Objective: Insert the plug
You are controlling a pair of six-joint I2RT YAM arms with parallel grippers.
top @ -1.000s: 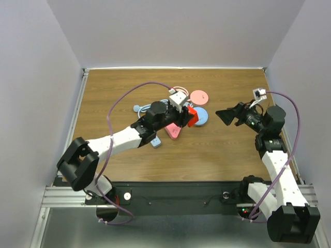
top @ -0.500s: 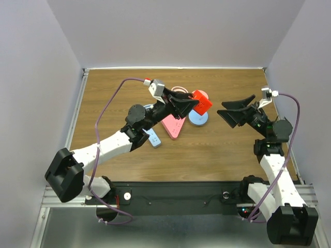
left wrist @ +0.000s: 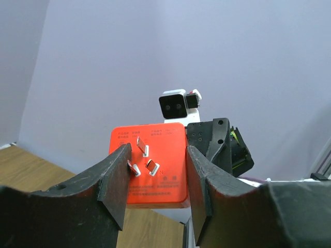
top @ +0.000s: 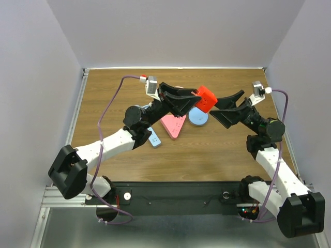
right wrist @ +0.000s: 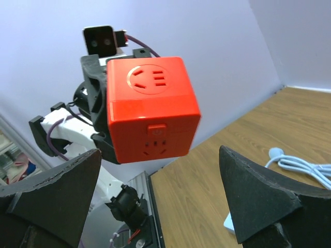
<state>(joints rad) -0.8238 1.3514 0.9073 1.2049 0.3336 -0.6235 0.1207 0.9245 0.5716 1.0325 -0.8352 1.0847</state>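
Note:
My right gripper is to grab the red cube plug by its sides at the socket end (top: 209, 100) (right wrist: 153, 119) next, opposite the prongs. The prongs then stay free to insert.
The plug is a red cube (top: 203, 98) with three metal prongs (left wrist: 142, 148) on one face and sockets on the others. My left gripper (top: 192, 101) is shut on it and holds it in the air above the table's middle. In the left wrist view the cube (left wrist: 158, 178) sits between both fingers, prongs toward the camera. My right gripper (top: 217, 107) is open just right of the cube, not touching it. In the right wrist view the cube (right wrist: 152, 108) hangs ahead of the wide-apart fingers of the right gripper (right wrist: 159, 155), socket faces showing.
A pink triangular power strip (top: 173, 125) lies on the wooden table (top: 103, 98) under the left arm. A round blue piece (top: 198, 118) lies to its right and a small light-blue piece (top: 153, 138) to its left. A white cable (right wrist: 300, 165) lies beside them.
My left gripper has lifted the red cube off the table, up and to the right. The right gripper has swung left toward the cube, still open.

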